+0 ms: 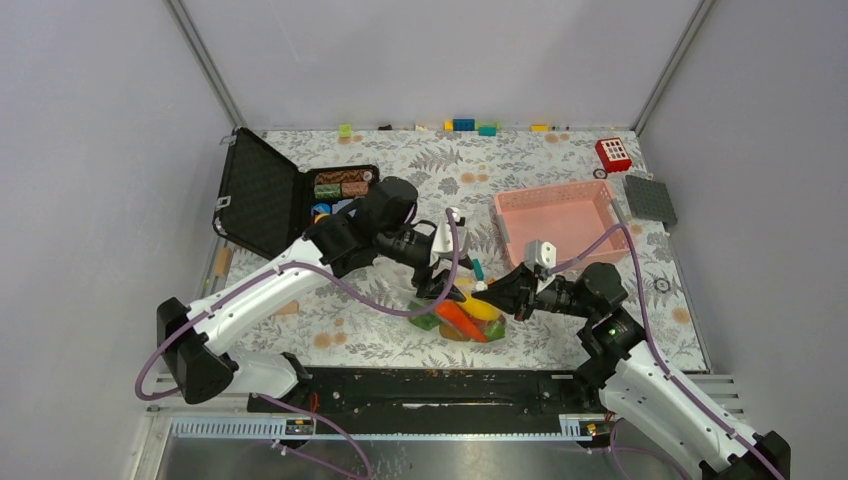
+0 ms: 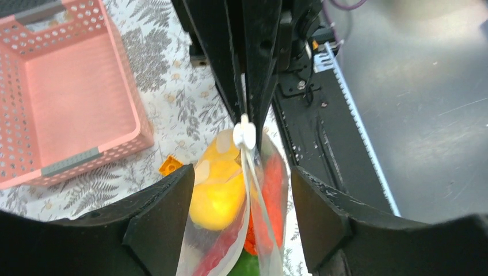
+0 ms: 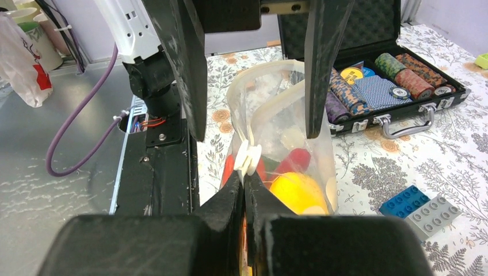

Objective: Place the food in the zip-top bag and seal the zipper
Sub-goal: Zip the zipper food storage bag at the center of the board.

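I next need to pinch the white slider (image 3: pixel 247 158) by its two sides with my left gripper, so that I can pull it along the bag's opening and seal the zipper.
The clear zip-top bag (image 1: pixel 468 318) lies on the table between the arms and holds the food: a yellow piece (image 2: pixel 218 195), an orange carrot (image 1: pixel 462 318), a red piece (image 3: pixel 293 160) and a green piece (image 2: pixel 247 265). My right gripper (image 3: pixel 244 178) is shut on the bag's zipper edge (image 2: pixel 256 184), just behind a white slider (image 3: pixel 247 158). It also shows in the top view (image 1: pixel 487 291). My left gripper (image 2: pixel 241 184) is open, one finger on each side of the bag's mouth, touching nothing. The mouth's two lips stand apart past the slider.
The empty pink basket (image 1: pixel 556 222) stands behind the right arm. An open black case (image 1: pixel 290 195) with chips is at the back left. Blue and grey bricks (image 3: pixel 420 204) and an orange brick (image 2: pixel 171 165) lie near the bag. The black base rail (image 1: pixel 430 385) runs along the near edge.
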